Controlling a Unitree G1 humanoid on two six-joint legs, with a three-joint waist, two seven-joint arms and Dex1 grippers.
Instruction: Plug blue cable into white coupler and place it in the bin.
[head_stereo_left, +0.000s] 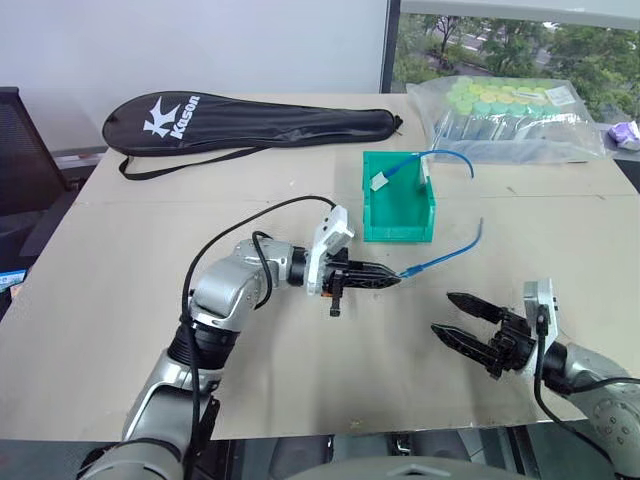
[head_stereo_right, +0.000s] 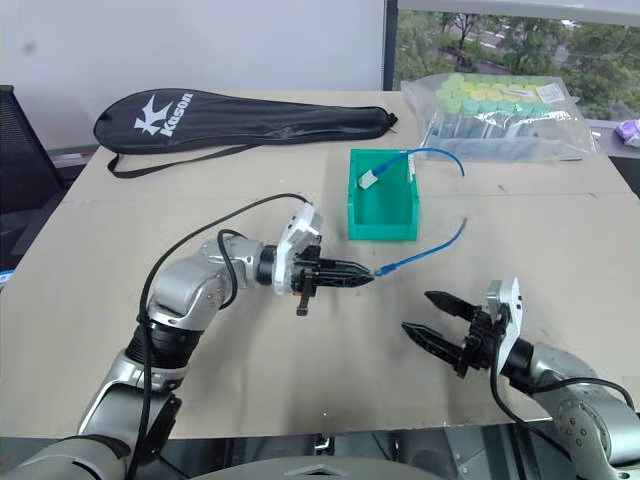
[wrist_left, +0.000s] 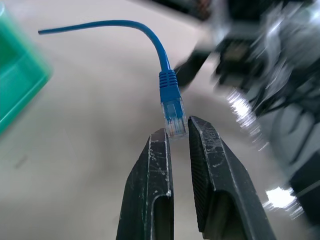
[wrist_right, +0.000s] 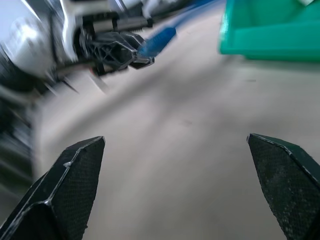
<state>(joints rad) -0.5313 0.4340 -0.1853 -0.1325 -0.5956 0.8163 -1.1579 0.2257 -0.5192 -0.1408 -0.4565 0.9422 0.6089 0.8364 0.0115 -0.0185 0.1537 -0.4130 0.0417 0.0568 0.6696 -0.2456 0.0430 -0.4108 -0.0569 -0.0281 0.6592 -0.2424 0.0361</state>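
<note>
I should next grab the blue cable by its thick boot (head_stereo_left: 412, 271) just behind the plug with my right gripper, because my left gripper's fingers cover the clear plug.
My left gripper (head_stereo_left: 393, 279) is shut on the clear plug (wrist_left: 172, 112) of the blue cable (head_stereo_left: 450, 255). It holds the plug above the table, and the cable arcs away to the right toward the bin's corner. The green bin (head_stereo_left: 398, 228) stands just beyond the left gripper. Inside it lies a small white coupler (head_stereo_left: 380, 182) joined to a second blue cable (head_stereo_left: 455, 157) that hangs over the right wall. The white coupler is in the bin. Near the table's front right, my right gripper (head_stereo_left: 443, 312) stands wide open and holds nothing, pointing toward the left gripper.
A black racket bag (head_stereo_left: 250, 122) lies across the back of the table. A clear bag of capped tubes (head_stereo_left: 510, 120) sits at the back right. The table's front edge runs just under both arms.
</note>
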